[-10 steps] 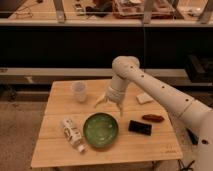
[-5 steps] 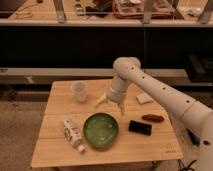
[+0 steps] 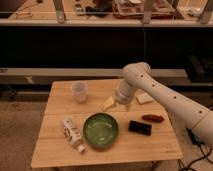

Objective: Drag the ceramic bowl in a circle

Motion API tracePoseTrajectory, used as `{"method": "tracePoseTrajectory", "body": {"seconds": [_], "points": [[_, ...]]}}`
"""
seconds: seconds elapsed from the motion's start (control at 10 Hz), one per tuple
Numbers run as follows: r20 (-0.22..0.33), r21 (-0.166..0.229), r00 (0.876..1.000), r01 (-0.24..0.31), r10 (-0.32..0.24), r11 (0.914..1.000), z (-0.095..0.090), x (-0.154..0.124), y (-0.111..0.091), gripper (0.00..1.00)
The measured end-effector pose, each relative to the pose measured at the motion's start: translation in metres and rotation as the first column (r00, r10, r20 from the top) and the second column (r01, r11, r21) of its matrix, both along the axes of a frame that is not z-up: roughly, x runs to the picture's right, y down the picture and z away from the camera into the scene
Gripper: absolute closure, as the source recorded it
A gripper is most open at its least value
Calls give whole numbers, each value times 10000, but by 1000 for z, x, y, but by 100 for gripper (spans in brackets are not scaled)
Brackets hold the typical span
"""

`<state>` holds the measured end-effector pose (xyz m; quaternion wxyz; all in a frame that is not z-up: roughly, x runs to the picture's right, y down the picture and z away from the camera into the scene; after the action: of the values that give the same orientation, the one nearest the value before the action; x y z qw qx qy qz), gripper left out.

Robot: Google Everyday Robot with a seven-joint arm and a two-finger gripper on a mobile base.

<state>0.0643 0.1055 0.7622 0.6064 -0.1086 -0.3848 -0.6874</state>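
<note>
The ceramic bowl will next be grabbed by its rim [image 3: 112, 119] with my gripper. My gripper will then drag the bowl in a circle.
The ceramic bowl [image 3: 100, 130] is wide, shallow and glossy green with pale marks inside. It sits near the front middle of the wooden table [image 3: 60, 107]. My gripper [image 3: 117, 104] hangs from the white arm just behind the bowl's far rim and a little to its right. It hovers above the table. Its fingers [image 3: 108, 103] are spread open and hold nothing. It is not touching the bowl.
A small white cup [image 3: 79, 91] stands at the back left. A white carton [image 3: 72, 134] lies left of the bowl. A black flat object [image 3: 139, 127] and a red-brown item [image 3: 152, 118] lie right of the bowl. A pale flat piece [image 3: 144, 98] lies behind the arm.
My gripper has shifted slightly right and down, toward the bowl's far rim. The bowl and the other objects have not moved.
</note>
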Motion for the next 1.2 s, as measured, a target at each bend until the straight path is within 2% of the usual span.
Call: {"method": "tracePoseTrajectory", "body": {"seconds": [0.3, 0.4, 0.5, 0.6, 0.7, 0.8, 0.9, 1.0, 1.1, 1.2], "points": [[83, 277, 9998, 154, -156, 9995, 1, 0, -2, 20], [52, 520, 9998, 208, -211, 9984, 4, 0, -5, 20], [45, 973, 9996, 259, -265, 9949, 10, 0, -10, 20], [135, 1518, 9993, 329, -353, 9879, 20, -1, -12, 20], [382, 2090, 9979, 426, -517, 9770, 28, -4, -12, 20], [566, 2355, 9966, 457, -606, 9708, 33, -6, -9, 20], [779, 2441, 9948, 448, -656, 9687, 38, -6, -2, 20], [1029, 2225, 9924, 426, -669, 9740, 42, -6, 13, 20], [1177, 1767, 9909, 441, -656, 9833, 44, -3, 30, 20], [1240, 1424, 9902, 459, -639, 9887, 46, 0, 40, 20]]}}
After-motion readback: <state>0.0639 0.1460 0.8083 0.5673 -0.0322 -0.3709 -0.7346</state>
